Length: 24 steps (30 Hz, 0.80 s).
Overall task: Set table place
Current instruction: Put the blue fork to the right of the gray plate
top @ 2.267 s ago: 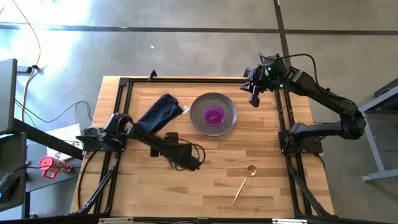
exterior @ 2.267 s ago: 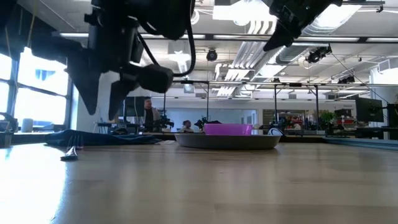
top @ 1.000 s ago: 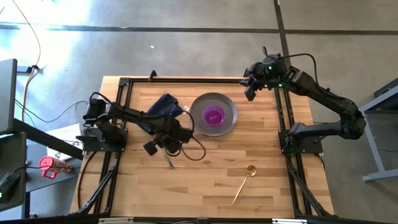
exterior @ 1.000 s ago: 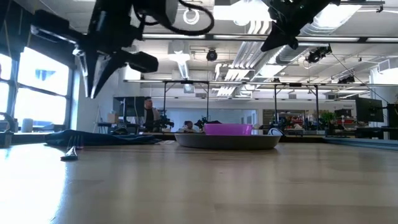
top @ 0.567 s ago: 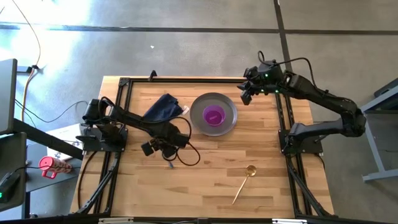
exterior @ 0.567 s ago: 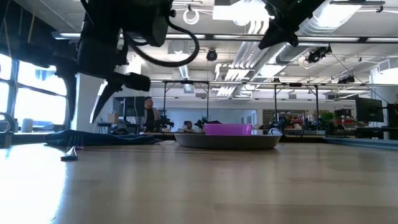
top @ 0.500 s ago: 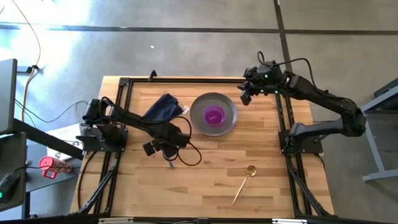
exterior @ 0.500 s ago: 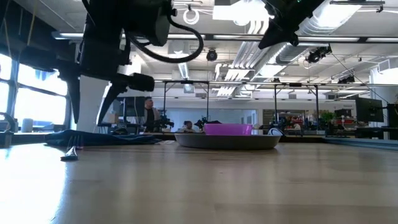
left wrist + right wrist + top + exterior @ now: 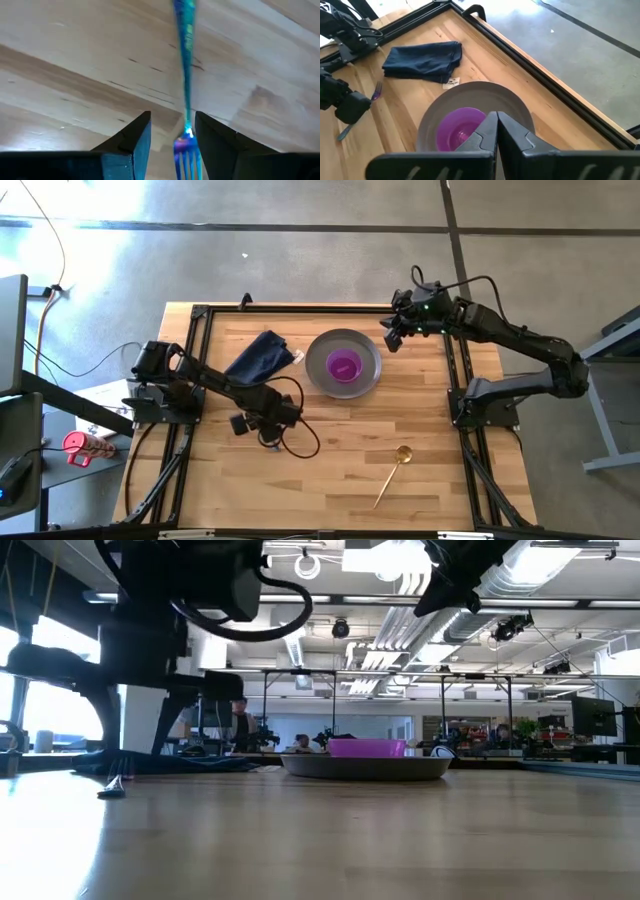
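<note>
The table place is being set, so my left gripper should next grab the teal-handled fork by its neck and leave the fork's handle free.
A teal-handled fork lies flat on the wooden table, left of centre. My left gripper points straight down over it, open, one finger on each side of the fork's neck, touching nothing. The right wrist view shows the fork's tines past that gripper. A grey plate holding a magenta bowl sits at the far middle. The navy napkin lies left of the plate. A gold spoon lies near right. My right gripper hovers shut above the plate's far right.
A black metal frame edges the table. A loop of black cable hangs from my left arm beside the fork. Bare planks lie between the fork and the spoon and along the near edge.
My left gripper has come down over the fork, shifting slightly toward the table's near edge, has rolled a little and has opened its fingers around the fork. My right gripper has swung slightly toward the plate, still shut. The fork, plate, napkin and spoon have not moved.
</note>
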{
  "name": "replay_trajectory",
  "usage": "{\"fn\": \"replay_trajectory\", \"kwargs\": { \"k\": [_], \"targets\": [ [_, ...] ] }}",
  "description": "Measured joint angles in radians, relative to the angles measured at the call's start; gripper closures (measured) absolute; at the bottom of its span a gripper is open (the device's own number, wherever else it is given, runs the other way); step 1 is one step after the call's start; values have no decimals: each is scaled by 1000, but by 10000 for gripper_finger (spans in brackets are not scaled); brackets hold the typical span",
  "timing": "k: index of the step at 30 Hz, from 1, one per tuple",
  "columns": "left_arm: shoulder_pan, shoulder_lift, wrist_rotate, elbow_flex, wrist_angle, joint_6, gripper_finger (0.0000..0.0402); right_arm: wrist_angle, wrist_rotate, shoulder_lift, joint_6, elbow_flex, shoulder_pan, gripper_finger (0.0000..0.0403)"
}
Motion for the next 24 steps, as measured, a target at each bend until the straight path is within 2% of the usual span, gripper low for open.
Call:
{"fn": "replay_trajectory", "kwargs": {
  "k": [18, 21, 24],
  "targets": [
    [0, -6, 12, -97, 90, -37, 267, 0, 0, 0, 22, 0, 0, 403],
    [0, -5, 12, -97, 96, -55, 293, 0, -1, 0, 22, 0, 0, 403],
    [1, -4, 10, -97, 110, -84, 349, 0, 3, 0, 23, 0, 10, 403]
  ]
}}
